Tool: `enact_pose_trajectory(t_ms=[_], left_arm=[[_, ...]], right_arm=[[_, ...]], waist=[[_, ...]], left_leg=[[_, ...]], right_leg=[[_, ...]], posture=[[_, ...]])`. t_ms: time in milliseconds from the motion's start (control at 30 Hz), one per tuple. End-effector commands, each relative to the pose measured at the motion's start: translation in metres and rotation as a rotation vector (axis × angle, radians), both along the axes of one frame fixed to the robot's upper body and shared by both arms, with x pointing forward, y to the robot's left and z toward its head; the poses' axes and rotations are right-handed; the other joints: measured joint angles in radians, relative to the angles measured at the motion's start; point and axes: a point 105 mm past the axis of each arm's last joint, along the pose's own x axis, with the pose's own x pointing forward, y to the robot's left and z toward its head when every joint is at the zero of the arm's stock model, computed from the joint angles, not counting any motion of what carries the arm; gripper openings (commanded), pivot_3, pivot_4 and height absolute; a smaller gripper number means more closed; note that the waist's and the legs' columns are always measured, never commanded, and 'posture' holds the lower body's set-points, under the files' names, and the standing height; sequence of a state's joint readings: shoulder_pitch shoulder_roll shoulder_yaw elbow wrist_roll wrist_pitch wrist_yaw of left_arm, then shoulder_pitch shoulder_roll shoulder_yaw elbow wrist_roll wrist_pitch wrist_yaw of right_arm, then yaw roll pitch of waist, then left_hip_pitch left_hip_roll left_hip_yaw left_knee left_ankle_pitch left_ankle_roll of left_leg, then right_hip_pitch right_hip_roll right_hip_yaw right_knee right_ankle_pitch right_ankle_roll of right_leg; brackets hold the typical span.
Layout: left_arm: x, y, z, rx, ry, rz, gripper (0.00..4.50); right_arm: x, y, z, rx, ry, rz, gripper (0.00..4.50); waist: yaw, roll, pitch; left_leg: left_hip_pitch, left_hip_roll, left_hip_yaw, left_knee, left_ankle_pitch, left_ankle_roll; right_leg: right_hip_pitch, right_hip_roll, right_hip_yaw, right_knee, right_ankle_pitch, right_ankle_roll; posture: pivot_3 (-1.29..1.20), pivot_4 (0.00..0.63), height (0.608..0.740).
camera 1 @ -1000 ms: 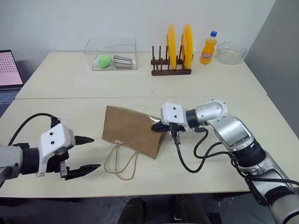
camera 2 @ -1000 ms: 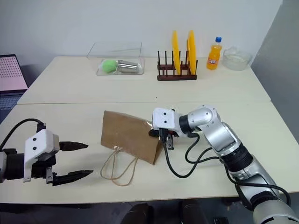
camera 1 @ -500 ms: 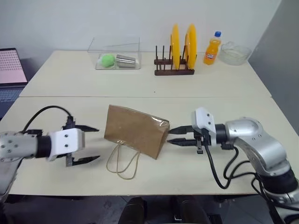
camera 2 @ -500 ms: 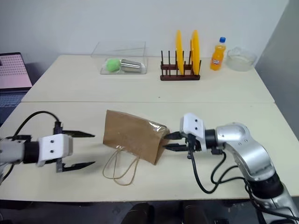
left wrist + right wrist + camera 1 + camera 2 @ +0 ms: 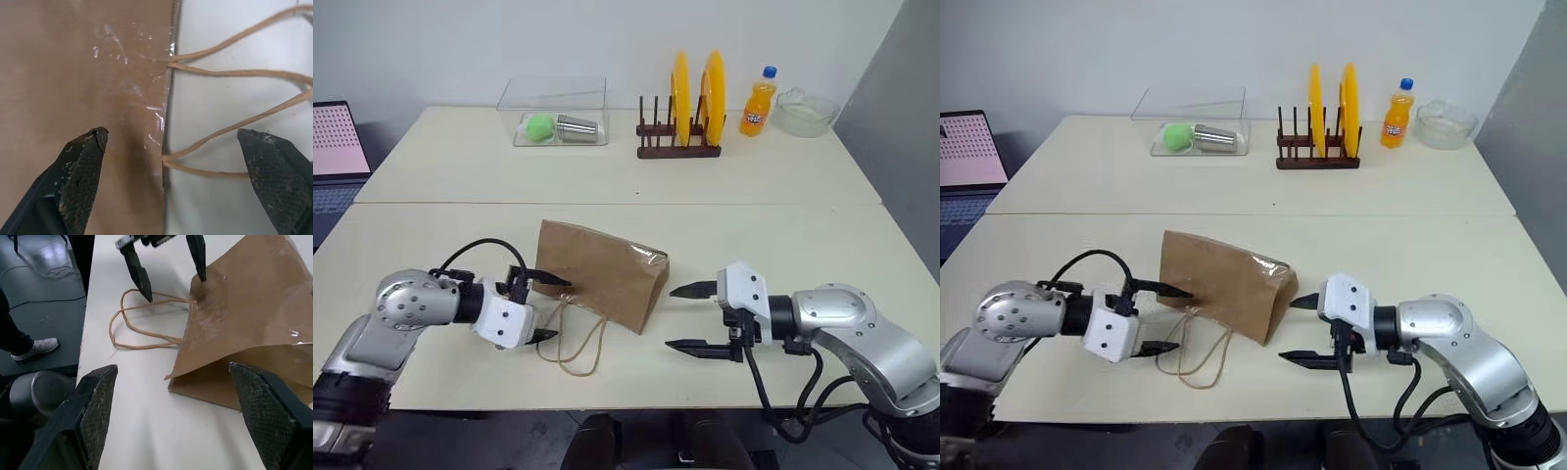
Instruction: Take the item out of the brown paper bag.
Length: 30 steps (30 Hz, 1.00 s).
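Observation:
The paper bag is lying on its side with its body [image 5: 599, 272] wider than my fingers, so I will next use my left gripper to grab the thin upper cord handle [image 5: 560, 335].
The brown paper bag [image 5: 602, 274] lies on its side on the near table, its two cord handles [image 5: 570, 343] spread toward the front edge. My left gripper [image 5: 555, 309] is open at the bag's mouth. One finger [image 5: 83, 166] is over the paper [image 5: 73, 73] and the other finger [image 5: 274, 166] is over the table beside the handles [image 5: 234, 73]. My right gripper [image 5: 674, 318] is open just off the bag's other end, with nothing between its fingers. The right wrist view looks along the bag [image 5: 254, 323] to the left gripper [image 5: 173, 284]. The item is hidden.
On the far table stand a clear box [image 5: 553, 113] with a green ball and a metal cup, a plate rack [image 5: 675, 147] with two yellow plates, an orange soda bottle [image 5: 752, 103] and a glass bowl [image 5: 803, 110]. A laptop [image 5: 337, 147] sits far left.
My right gripper came off the bag's end, opened wide and drew back to the right. My left gripper moved right to the bag's mouth and rolled. The bag stayed put.

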<state>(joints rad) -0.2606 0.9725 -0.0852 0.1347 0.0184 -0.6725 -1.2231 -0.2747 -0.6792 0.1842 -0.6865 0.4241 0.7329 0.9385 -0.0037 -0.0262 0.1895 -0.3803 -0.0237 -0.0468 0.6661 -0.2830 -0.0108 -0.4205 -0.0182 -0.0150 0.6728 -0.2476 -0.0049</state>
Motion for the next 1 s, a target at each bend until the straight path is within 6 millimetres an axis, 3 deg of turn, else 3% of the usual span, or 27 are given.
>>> enact_pose_trajectory(t_ms=[33, 300, 533, 633, 833, 1000], left_arm=[[0.003, -0.002, -0.004, 0.03, -0.037, -0.056, 4.5], [0.007, -0.014, -0.019, 0.023, -0.037, -0.108, 4.5], [-0.011, -0.027, -0.031, -0.007, 0.024, -0.182, 4.5], [-0.02, -0.033, -0.035, -0.014, 0.051, -0.22, 3.88], [-0.024, -0.041, -0.034, -0.044, 0.073, -0.236, 2.0], [-0.011, -0.06, -0.005, -0.23, 0.133, -0.117, 0.36]], right_arm=[[-0.005, 0.002, 0.01, 0.014, -0.031, 0.009, 3.83], [-0.004, 0.0, 0.015, 0.017, -0.031, -0.012, 3.83], [-0.002, -0.001, 0.016, 0.016, -0.033, -0.023, 3.83], [-0.001, -0.002, 0.017, 0.018, -0.034, -0.029, 3.86], [-0.001, -0.003, 0.018, 0.021, -0.04, -0.032, 3.86], [-0.003, -0.004, 0.021, 0.01, -0.063, -0.012, 3.86]], waist=[[0.0, 0.0, 0.0], [0.001, 0.0, 0.0], [0.001, 0.001, -0.002], [0.001, 0.001, -0.002], [0.001, 0.001, -0.002], [0.001, 0.001, -0.002]], left_leg=[[0.0, 0.0, 0.0, 0.0, 0.0, 0.0], [0.0, 0.0, 0.0, 0.001, 0.0, 0.0], [0.0, -0.001, 0.0, 0.001, 0.0, 0.0], [0.001, 0.0, 0.0, 0.001, 0.0, 0.0], [0.001, -0.001, 0.0, 0.001, 0.0, 0.0], [0.0, -0.001, -0.001, 0.001, 0.0, 0.0]], right_leg=[[0.0, 0.0, 0.0, 0.0, 0.0, 0.0], [0.001, 0.0, 0.0, 0.0, 0.0, 0.0], [0.001, 0.0, 0.0, 0.0, 0.0, 0.0], [0.001, 0.0, 0.0, 0.0, 0.0, 0.0], [0.001, 0.0, 0.0, 0.001, 0.0, 0.0], [0.001, 0.0, 0.0, 0.001, 0.0, 0.0]], posture=[[0.0, 0.15, 0.74], [0.0, 0.15, 0.74], [0.0, 0.15, 0.74], [0.0, 0.15, 0.74], [0.0, 0.15, 0.74], [0.0, 0.15, 0.74]])
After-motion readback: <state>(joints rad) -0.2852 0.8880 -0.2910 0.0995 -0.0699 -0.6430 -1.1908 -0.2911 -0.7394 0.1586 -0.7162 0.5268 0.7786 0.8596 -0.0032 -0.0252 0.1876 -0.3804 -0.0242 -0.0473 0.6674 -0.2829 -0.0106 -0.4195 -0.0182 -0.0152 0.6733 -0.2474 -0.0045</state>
